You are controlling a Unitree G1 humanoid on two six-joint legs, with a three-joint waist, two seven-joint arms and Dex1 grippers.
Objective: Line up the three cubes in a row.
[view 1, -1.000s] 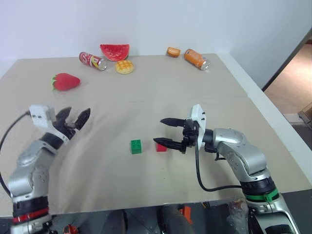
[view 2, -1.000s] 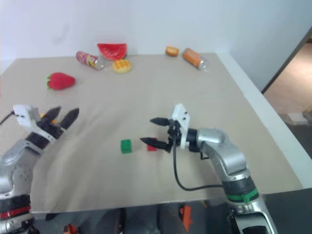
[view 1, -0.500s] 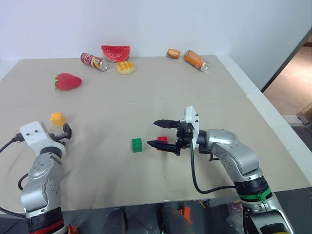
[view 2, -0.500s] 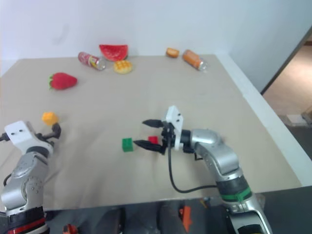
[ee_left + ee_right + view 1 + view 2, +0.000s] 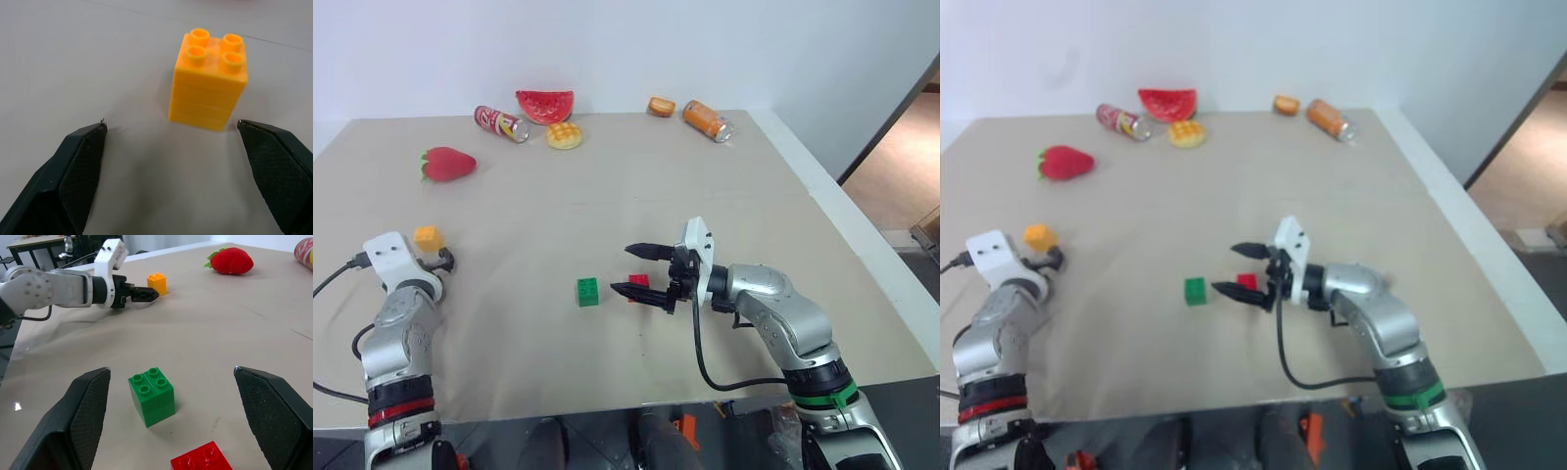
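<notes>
Bare table shows between my left gripper's fingers, so closing now would miss the cube. The gripper should next move about 4 cm outward, toward the orange-yellow cube (image 5: 428,238), before closing on it.
The orange-yellow cube (image 5: 209,81) stands at the table's left, just past the tips of my open left gripper (image 5: 171,125), which points at it low over the table without touching it. The green cube (image 5: 587,292) sits mid-table. Right beside it lies the red cube (image 5: 638,284), between the spread fingers of my open right gripper (image 5: 622,269), which points left. The right wrist view has the green cube (image 5: 152,395) and red cube (image 5: 201,461) close in front, with the left gripper (image 5: 139,294) and orange-yellow cube (image 5: 157,283) farther off.
Along the far edge lie a strawberry (image 5: 447,164), a red can (image 5: 499,122), a watermelon slice (image 5: 544,103), a waffle bun (image 5: 563,134), a small orange piece (image 5: 661,105) and an orange can (image 5: 708,118). The table's right edge (image 5: 862,245) drops to the floor.
My left arm has dropped and swung left, bringing its gripper low to the table in front of the orange-yellow cube, which it hid before. The right gripper and the green and red cubes kept still.
</notes>
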